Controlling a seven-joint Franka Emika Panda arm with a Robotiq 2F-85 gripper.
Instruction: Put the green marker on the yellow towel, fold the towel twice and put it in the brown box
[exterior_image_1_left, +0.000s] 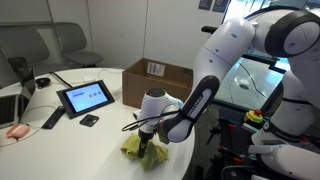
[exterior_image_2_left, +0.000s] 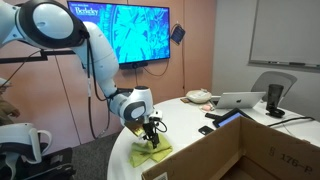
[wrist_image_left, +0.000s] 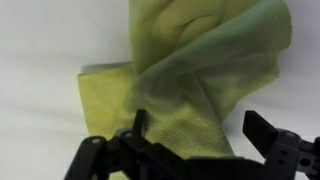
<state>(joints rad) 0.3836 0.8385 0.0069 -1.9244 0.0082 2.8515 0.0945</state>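
My gripper will next grab the yellow towel's raised fold from above, keeping its layers together to put it in the brown box (exterior_image_1_left: 155, 82).
The yellow-green towel (exterior_image_1_left: 137, 150) lies bunched near the edge of the white table (exterior_image_1_left: 100, 140). It shows in both exterior views (exterior_image_2_left: 152, 153). My gripper (exterior_image_1_left: 150, 138) (exterior_image_2_left: 148, 134) points down right over it. In the wrist view the towel (wrist_image_left: 190, 70) is partly folded, with a raised fold of cloth between the fingers. My gripper (wrist_image_left: 200, 135) has its fingers spread wide around that fold, open. The green marker is not visible. The brown box (exterior_image_1_left: 155, 82) stands open behind the towel; its near wall fills the foreground in an exterior view (exterior_image_2_left: 225, 150).
A tablet (exterior_image_1_left: 85, 97), a remote (exterior_image_1_left: 52, 118) and a small black object (exterior_image_1_left: 89, 120) lie on the table. A laptop (exterior_image_2_left: 240, 100) and a black cup (exterior_image_2_left: 274, 96) sit at the far end. The table edge is close to the towel.
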